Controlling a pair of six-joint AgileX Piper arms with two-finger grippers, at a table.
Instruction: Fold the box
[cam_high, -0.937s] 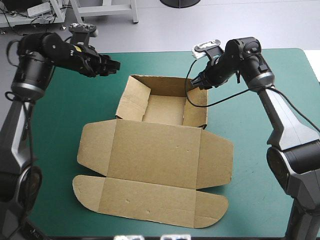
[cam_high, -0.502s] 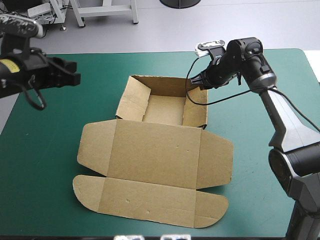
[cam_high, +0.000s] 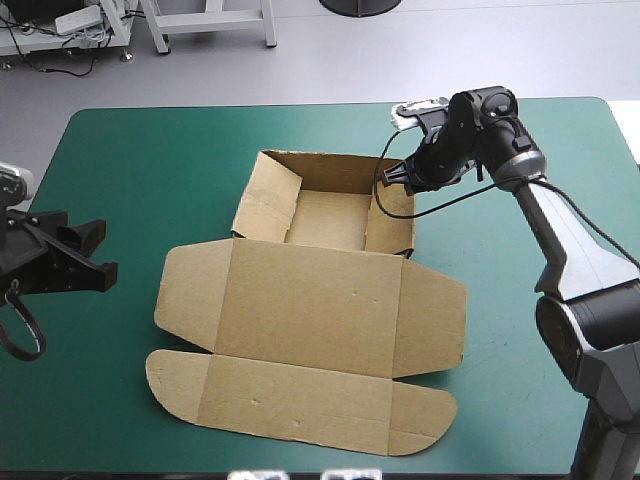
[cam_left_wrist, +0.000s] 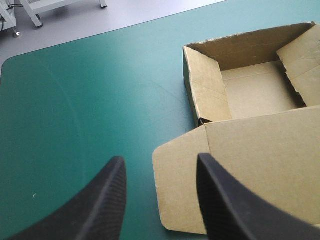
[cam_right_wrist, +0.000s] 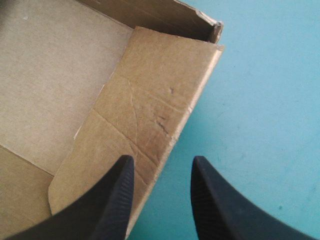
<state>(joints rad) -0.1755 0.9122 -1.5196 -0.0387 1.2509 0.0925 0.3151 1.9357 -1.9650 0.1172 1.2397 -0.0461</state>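
I will grab the brown box by its side's top edge (cam_high: 413, 222) with my right gripper next, so the brown box's lid (cam_high: 310, 308) stays free to fold over the box.
The brown box (cam_high: 310, 290) lies mid-table as an open tray (cam_high: 325, 218) with raised walls, its lid and flaps flat toward the front edge. My right gripper (cam_high: 393, 173) hovers at the tray's far right corner, open. In the right wrist view the right gripper (cam_right_wrist: 162, 162) straddles the top edge of the right wall (cam_right_wrist: 150, 105), one finger inside and one outside, without gripping it. My left gripper (cam_high: 100, 250) is open near the table's left edge, well away from the box. In the left wrist view the left gripper (cam_left_wrist: 160, 160) faces the box (cam_left_wrist: 260, 150) and its left lid flap, holding nothing.
Bare teal-green cover (cam_high: 150, 180) stretches between my left gripper and the box, and more lies right of the box (cam_high: 520, 300). The lid's front flaps (cam_high: 300, 400) reach close to the table's front edge.
My left arm has swung from beside the tray's far left corner back to the table's left edge. My right gripper has dropped slightly onto the tray's right wall. The box has not moved.
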